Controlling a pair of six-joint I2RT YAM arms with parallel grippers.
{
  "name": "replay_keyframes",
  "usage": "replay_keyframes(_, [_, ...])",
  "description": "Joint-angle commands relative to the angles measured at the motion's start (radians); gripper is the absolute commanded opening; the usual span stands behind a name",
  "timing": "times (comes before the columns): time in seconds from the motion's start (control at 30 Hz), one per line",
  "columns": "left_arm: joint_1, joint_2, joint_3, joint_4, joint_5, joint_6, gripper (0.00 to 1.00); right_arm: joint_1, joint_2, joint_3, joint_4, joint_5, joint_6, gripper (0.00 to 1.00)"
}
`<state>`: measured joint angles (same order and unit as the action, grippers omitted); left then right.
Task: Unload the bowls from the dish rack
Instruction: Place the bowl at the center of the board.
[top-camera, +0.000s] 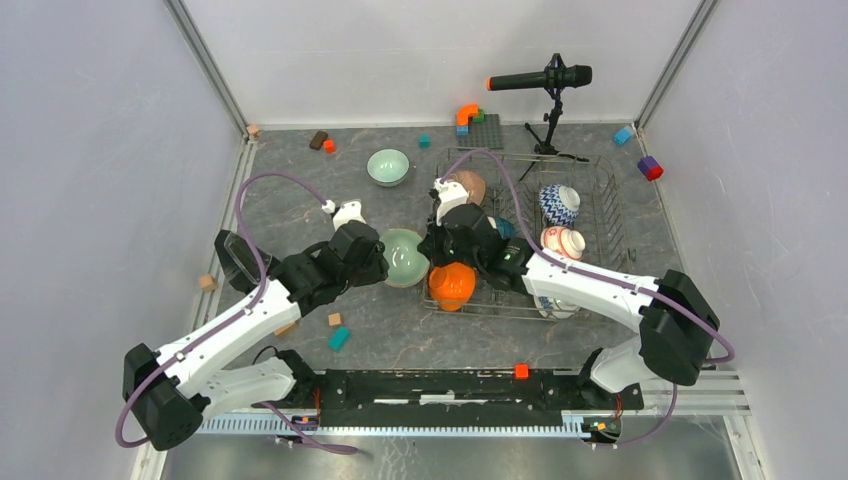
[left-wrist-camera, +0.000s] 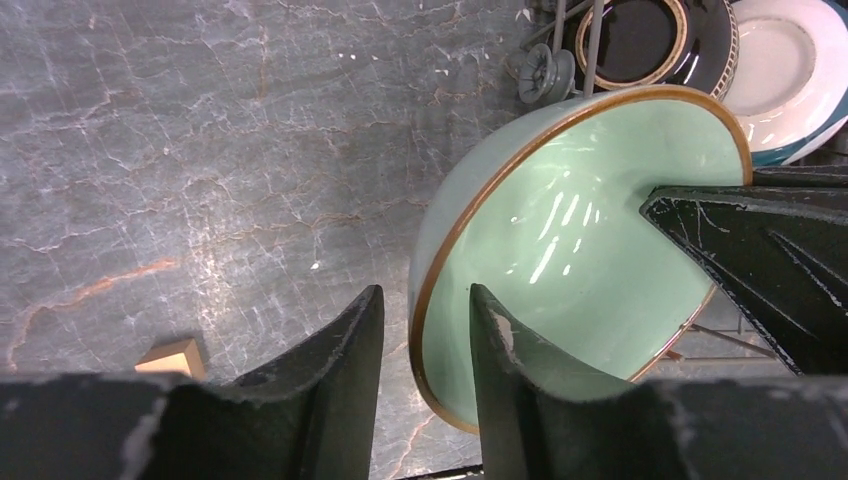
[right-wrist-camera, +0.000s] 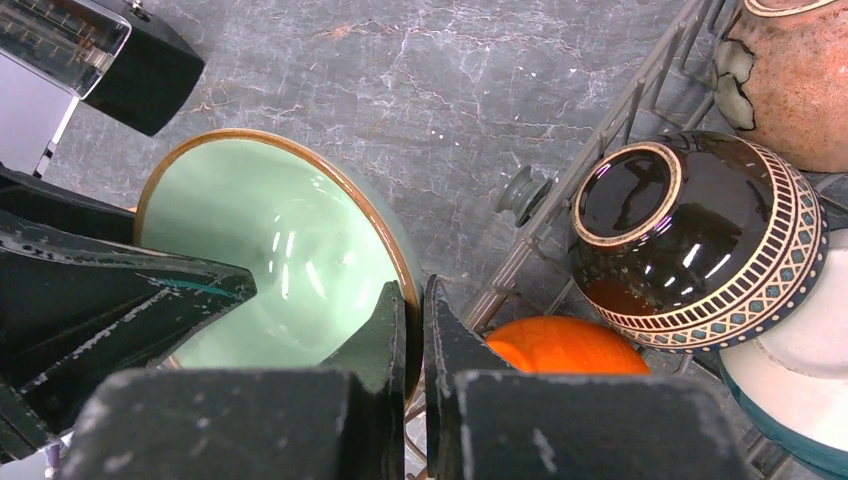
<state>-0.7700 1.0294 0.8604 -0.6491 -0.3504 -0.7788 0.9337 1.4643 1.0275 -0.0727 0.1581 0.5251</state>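
My left gripper's open fingers are on both sides of the bowl's brown rim (top-camera: 385, 252) (left-wrist-camera: 418, 322), so they would hold the bowl if they closed on the rim now. I should close my left gripper.
A pale green bowl (top-camera: 405, 257) (left-wrist-camera: 570, 250) (right-wrist-camera: 270, 250) with a brown rim is tilted on edge just left of the dish rack (top-camera: 600, 215) (right-wrist-camera: 600, 130). My right gripper (top-camera: 432, 255) (right-wrist-camera: 413, 285) is shut on its rim. My left gripper (top-camera: 380, 262) (left-wrist-camera: 425, 292) stands open astride the opposite rim, one finger inside and one outside, with gaps showing. In the rack are an orange bowl (top-camera: 452, 285) (right-wrist-camera: 565, 345), a dark striped bowl (right-wrist-camera: 690, 240) (left-wrist-camera: 640, 35), a brown speckled bowl (top-camera: 470, 185) (right-wrist-camera: 790, 80), a blue-white zigzag bowl (top-camera: 559, 203) and a red-white bowl (top-camera: 563, 242).
Another pale green bowl (top-camera: 388, 167) sits upright on the table at the back. A microphone on a tripod (top-camera: 545, 80) and a grey studded plate (top-camera: 480, 130) stand behind the rack. Toy blocks lie about: teal (top-camera: 340, 338), tan (top-camera: 207, 282) (left-wrist-camera: 172, 357), purple (top-camera: 650, 167).
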Motion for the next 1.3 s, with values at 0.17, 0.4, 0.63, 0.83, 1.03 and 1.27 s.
replay_keyframes(0.17, [0.0,-0.044,0.019,0.003,-0.042,0.025,0.44,-0.004,-0.033,0.008,0.103,0.007,-0.003,0.0])
replay_keyframes(0.4, [0.0,-0.033,0.019,0.004,-0.032,0.028,0.13,-0.005,-0.034,0.003,0.105,0.004,-0.008,0.0])
replay_keyframes(0.63, [0.003,-0.011,0.094,-0.018,-0.106,0.078,0.02,-0.006,-0.096,-0.026,0.125,-0.042,-0.073,0.32])
replay_keyframes(0.83, [0.089,0.064,0.218,-0.036,-0.129,0.116,0.02,-0.007,-0.22,-0.036,0.002,0.003,-0.174,0.78])
replay_keyframes(1.03, [0.266,0.183,0.316,0.0,-0.121,0.129,0.02,-0.007,-0.489,-0.249,0.02,0.044,-0.271,0.79])
replay_keyframes(1.27, [0.462,0.346,0.355,0.109,-0.021,0.023,0.02,-0.007,-0.879,-0.591,0.107,0.142,-0.279,0.78])
